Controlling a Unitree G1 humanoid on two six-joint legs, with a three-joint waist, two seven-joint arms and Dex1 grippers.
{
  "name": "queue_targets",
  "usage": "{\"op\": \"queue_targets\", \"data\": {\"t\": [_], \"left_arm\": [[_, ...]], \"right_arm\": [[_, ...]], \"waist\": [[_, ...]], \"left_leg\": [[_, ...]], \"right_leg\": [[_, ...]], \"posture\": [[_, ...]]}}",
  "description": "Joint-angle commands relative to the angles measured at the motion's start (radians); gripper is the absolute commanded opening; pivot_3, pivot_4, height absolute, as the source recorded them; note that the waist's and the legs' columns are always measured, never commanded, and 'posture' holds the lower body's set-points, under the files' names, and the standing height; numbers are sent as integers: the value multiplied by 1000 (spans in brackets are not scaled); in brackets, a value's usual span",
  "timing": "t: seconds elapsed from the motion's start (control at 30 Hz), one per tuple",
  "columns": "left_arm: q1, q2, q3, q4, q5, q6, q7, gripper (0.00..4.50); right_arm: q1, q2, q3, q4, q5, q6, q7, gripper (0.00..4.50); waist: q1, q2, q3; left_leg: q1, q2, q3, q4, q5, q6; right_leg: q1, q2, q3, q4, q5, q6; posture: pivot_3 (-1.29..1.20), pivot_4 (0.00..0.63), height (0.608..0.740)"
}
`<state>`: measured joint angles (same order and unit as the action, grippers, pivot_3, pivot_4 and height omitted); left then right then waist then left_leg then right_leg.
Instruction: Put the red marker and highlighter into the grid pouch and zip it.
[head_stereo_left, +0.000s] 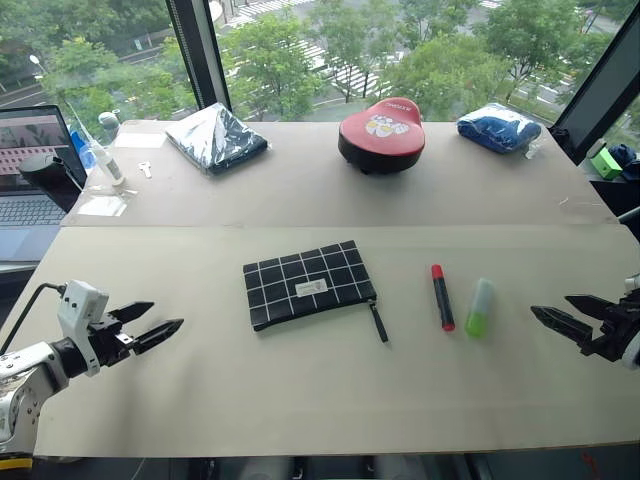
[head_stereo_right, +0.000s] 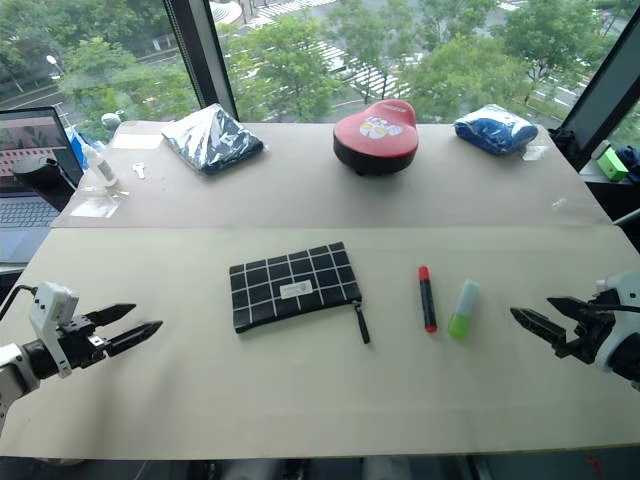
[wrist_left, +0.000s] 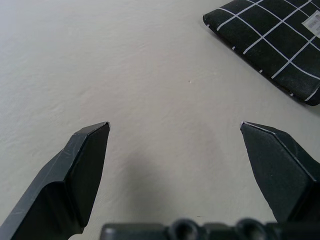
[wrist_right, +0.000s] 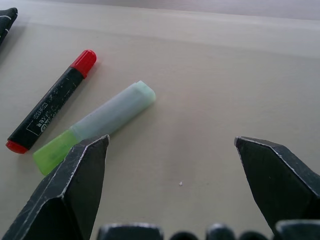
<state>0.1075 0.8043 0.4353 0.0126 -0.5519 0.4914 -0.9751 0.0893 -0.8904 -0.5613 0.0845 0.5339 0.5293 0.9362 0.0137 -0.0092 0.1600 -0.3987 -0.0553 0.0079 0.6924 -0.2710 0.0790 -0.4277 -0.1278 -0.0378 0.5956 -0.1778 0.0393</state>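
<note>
My left gripper grabs the pouch's thin corner opposite the zipper strap next. The pouch lies flat, its side (head_stereo_left: 308, 284) far wider than my fingers.
The grid pouch (head_stereo_left: 307, 283) lies flat in the middle of the table, its black zipper strap (head_stereo_left: 379, 322) trailing off its right end. To its right rests the red marker (head_stereo_left: 442, 296), red cap pointing away from me, and just beyond it the light-green highlighter (head_stereo_left: 479, 306) with its pale cap. My left gripper (head_stereo_left: 156, 325) hovers open over bare table well left of the pouch (wrist_left: 270, 45). Open too, my right gripper (head_stereo_left: 556, 314) hangs right of the highlighter (wrist_right: 95, 125) and marker (wrist_right: 50, 102), touching neither.
Along the far side of the table (head_stereo_left: 300, 400) sit a dark cloth in clear plastic (head_stereo_left: 215, 136), a red and black round case (head_stereo_left: 381, 134) and a blue bundle in plastic (head_stereo_left: 499, 126). A laptop (head_stereo_left: 30, 170) stands off the far left corner.
</note>
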Motion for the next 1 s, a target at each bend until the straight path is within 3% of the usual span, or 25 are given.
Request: {"op": "queue_targets", "data": {"t": [0.03,0.13,0.17,0.27,0.33,0.57,0.83,1.0], "left_arm": [[-18,-8,14,-49,-8,-24,9,4500],[-62,-8,-78,-12,86,-166,-31,4500],[-67,0,-103,14,122,-210,-45,4500],[-90,18,-183,76,258,-496,-105,4500],[-134,19,-214,96,287,-604,-132,4500],[-277,36,-343,189,420,-912,-179,4500],[-349,48,-459,245,501,-1111,-209,4500],[-378,41,-496,328,545,-1236,-176,4500]], "right_arm": [[-39,-7,0,2,-4,-24,-8,4452],[-101,18,18,1,12,16,-54,4452],[-117,22,20,3,17,28,-65,3953],[-183,55,46,-88,85,90,-76,3161],[-236,84,101,-168,114,125,-88,2336],[-404,196,380,-298,103,170,-89,31],[-579,331,713,-202,-115,74,-114,31],[-645,361,794,-83,-238,3,-117,31]], "waist": [[0,0,0],[0,0,0],[1,0,0],[0,0,0],[-3,0,0],[-2,0,0],[-4,0,0],[-4,0,0]], "left_leg": [[0,0,0,0,0,0],[0,0,0,0,0,0],[0,0,0,1,0,0],[1,0,0,0,0,-1],[-1,0,1,-1,0,-1],[-7,0,1,0,2,1],[-9,-2,2,1,7,1],[-8,-3,4,1,8,0]], "right_leg": [[0,0,0,0,0,0],[0,0,0,0,0,0],[1,0,0,0,0,0],[1,0,0,0,0,0],[-2,-1,0,0,0,-1],[-10,-1,-1,1,2,-3],[-11,-1,-2,2,2,-2],[-12,1,-3,5,2,-2]], "posture": [[0,150,740],[0,150,740],[0,150,740],[0,150,740],[0,150,740],[0,150,740],[0,150,740],[0,150,740]]}}
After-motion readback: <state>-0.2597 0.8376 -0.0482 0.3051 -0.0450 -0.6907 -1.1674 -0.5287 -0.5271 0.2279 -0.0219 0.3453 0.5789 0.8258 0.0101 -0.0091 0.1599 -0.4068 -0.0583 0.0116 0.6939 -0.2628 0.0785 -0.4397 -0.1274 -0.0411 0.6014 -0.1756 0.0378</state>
